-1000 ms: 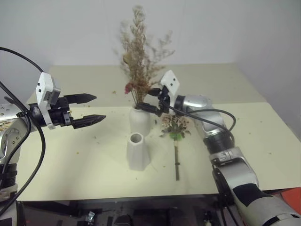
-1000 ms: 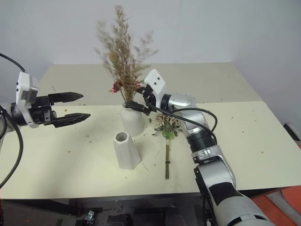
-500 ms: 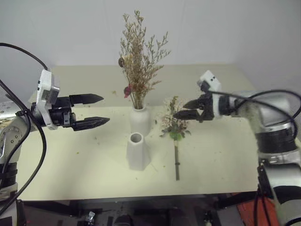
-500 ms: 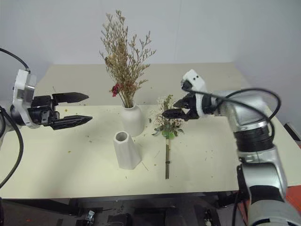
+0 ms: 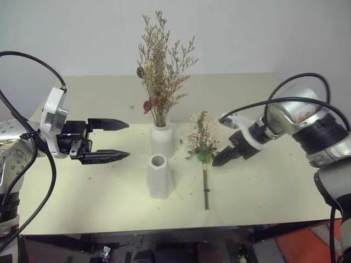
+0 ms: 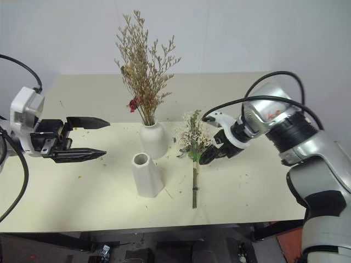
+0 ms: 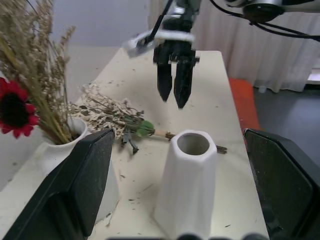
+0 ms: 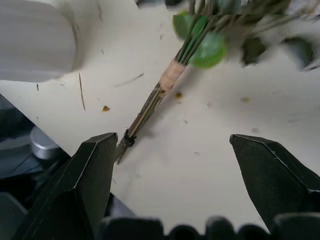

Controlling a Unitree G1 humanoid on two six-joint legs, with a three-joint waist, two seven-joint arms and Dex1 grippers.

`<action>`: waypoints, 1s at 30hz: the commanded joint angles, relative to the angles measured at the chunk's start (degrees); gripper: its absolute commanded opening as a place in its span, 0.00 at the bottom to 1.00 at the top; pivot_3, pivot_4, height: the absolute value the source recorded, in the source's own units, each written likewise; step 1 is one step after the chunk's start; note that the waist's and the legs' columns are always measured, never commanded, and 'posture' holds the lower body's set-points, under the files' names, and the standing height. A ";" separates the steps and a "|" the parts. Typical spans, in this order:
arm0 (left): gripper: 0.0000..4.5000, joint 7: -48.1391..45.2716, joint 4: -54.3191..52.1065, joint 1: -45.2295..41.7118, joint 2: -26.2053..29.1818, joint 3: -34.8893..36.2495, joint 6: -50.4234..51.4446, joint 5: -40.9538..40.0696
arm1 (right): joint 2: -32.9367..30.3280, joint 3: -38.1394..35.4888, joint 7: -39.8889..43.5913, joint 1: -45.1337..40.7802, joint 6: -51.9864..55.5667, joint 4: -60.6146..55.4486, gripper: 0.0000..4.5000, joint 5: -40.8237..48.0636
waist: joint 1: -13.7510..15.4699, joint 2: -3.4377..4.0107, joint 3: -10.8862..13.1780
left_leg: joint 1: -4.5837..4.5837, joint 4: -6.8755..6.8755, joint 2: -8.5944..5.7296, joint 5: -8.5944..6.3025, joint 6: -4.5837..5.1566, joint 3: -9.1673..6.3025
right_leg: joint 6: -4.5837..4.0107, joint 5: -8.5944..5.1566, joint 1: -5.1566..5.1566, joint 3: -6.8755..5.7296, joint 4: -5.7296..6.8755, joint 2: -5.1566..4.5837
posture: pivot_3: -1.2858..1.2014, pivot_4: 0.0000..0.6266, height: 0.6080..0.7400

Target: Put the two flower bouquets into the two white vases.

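Observation:
My right gripper must move about 5 cm across to the stem's tan wrap and about 3 cm down before closing on it.
The dry tan bouquet [image 5: 162, 71] with a red bloom stands in the rounded white vase [image 5: 163, 141]. In front of it is the cone-shaped white vase [image 5: 160, 176], with nothing in it. The cream, green-leaved bouquet [image 5: 203, 139] lies flat on the table to the right of the vases, its stem [image 8: 150, 107] pointing toward the front edge. My right gripper [image 5: 218, 160] hangs open just right of that bouquet, pointing down, its fingers spread either side of the stem in the right wrist view. My left gripper [image 5: 128, 140] is open and level, left of the vases, holding nothing.
The cream table [image 5: 274, 181] carries small plant crumbs around the vases. Its front edge runs just beyond the stem's end. A white wall stands behind the table. Black cables loop over both arms.
My right gripper left the neck of the rounded vase, swung right and down, and turned to point down beside the lying bouquet. The dry bouquet stopped swaying. My left gripper moved slightly toward the vases.

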 commanded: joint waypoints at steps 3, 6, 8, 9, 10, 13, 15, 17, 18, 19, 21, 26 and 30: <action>1.00 0.35 -2.81 1.07 0.21 2.24 -1.22 -1.25 | 6.85 1.64 -9.06 -3.64 0.49 10.59 0.94 5.57 | -0.15 0.00 0.00 | -0.04 -0.01 0.01 0.00 0.00 -0.01 | -0.20 0.12 -0.11 -0.01 0.11 0.02 | 0.52 0.24 1.00; 1.00 0.95 -3.50 1.74 0.22 2.67 -1.14 -1.51 | 9.79 -0.14 -12.84 -3.77 0.49 14.56 0.94 5.66 | -0.09 0.00 0.00 | -0.06 0.00 0.00 0.00 0.00 -0.02 | -0.21 0.13 -0.12 -0.02 0.12 0.02 | 0.52 0.24 1.00; 1.00 1.61 -4.28 2.72 0.28 3.41 -0.97 -1.81 | 12.11 -1.69 -15.07 -3.68 0.49 17.10 0.94 4.97 | -0.07 0.00 0.00 | -0.07 0.01 0.00 0.00 0.00 -0.02 | -0.21 0.13 -0.11 -0.02 0.12 0.02 | 0.52 0.24 1.00; 1.00 1.86 -4.59 3.07 0.31 3.65 -0.90 -1.97 | 12.83 -2.23 -15.91 -3.67 0.49 17.91 0.94 4.84 | -0.08 0.00 0.00 | -0.06 0.01 0.00 0.00 0.00 -0.02 | -0.21 0.13 -0.10 -0.02 0.12 0.02 | 0.52 0.24 1.00; 1.00 2.13 -4.89 3.33 0.31 3.80 -0.81 -2.11 | 13.32 -2.73 -16.62 -3.67 0.49 18.46 0.94 4.82 | -0.08 0.00 0.00 | -0.05 0.00 0.01 0.00 0.00 -0.02 | -0.21 0.13 -0.11 -0.02 0.12 0.02 | 0.52 0.24 1.00; 1.00 3.16 -5.98 4.46 0.35 4.67 -0.47 -2.52 | 16.04 -4.98 -18.95 -3.67 0.49 20.99 0.91 4.34 | -0.09 0.00 0.00 | -0.04 0.00 0.01 0.00 0.00 -0.03 | -0.21 0.13 -0.10 -0.02 0.13 0.04 | 0.52 0.24 1.00; 1.00 3.71 -6.43 4.87 0.30 5.05 -0.38 -2.66 | 17.50 -6.64 -20.40 -3.44 0.49 22.09 0.81 3.68 | -0.11 0.00 0.00 | -0.04 0.00 0.01 0.00 0.00 -0.03 | -0.21 0.13 -0.10 -0.02 0.13 0.04 | 0.52 0.24 1.00; 1.00 4.03 -6.76 5.23 0.29 5.26 -0.34 -2.84 | 18.56 -8.78 -21.99 -3.02 0.49 23.11 0.66 2.66 | -0.21 0.01 0.00 | -0.03 0.00 0.02 0.00 0.01 -0.03 | -0.21 0.13 -0.10 -0.02 0.13 0.06 | 0.52 0.24 1.00; 1.00 4.21 -7.00 5.43 0.31 5.37 -0.30 -2.95 | 18.95 -9.89 -22.87 -2.80 0.49 23.72 0.58 2.12 | -0.17 0.00 0.00 | -0.04 0.00 0.02 0.00 0.00 -0.03 | -0.21 0.13 -0.11 -0.01 0.14 0.06 | 0.52 0.24 1.00; 1.00 4.34 -7.15 5.55 0.31 5.44 -0.28 -3.02 | 19.21 -11.10 -23.68 -2.48 0.49 24.23 0.51 1.56 | -0.15 0.01 0.00 | -0.04 0.00 0.02 0.00 0.00 -0.03 | -0.21 0.13 -0.11 -0.02 0.14 0.07 | 0.52 0.24 1.00; 1.00 4.51 -7.24 5.64 0.29 5.47 -0.30 -3.06 | 19.42 -13.35 -25.30 -2.05 0.49 25.30 0.35 0.53 | -0.12 0.00 0.00 | -0.05 0.00 0.01 0.00 0.00 -0.04 | -0.21 0.13 -0.10 -0.02 0.13 0.06 | 0.52 0.24 1.00; 1.00 4.51 -6.28 4.78 0.22 4.71 -0.69 -2.66 | 18.42 -19.46 -28.71 -2.28 0.49 27.94 0.04 -2.26 | -0.06 0.00 0.00 | -0.05 0.00 0.01 0.00 0.00 -0.04 | -0.22 0.13 -0.09 -0.02 0.13 0.06 | 0.52 0.24 1.00; 1.00 4.02 -4.97 3.61 0.18 3.78 -1.06 -2.12 | 15.87 -24.66 -30.80 -2.18 0.49 28.73 0.04 -4.47 | -0.01 0.00 0.00 | -0.05 0.00 0.00 0.00 0.01 -0.04 | -0.22 0.13 -0.08 -0.02 0.12 0.05 | 0.52 0.24 1.00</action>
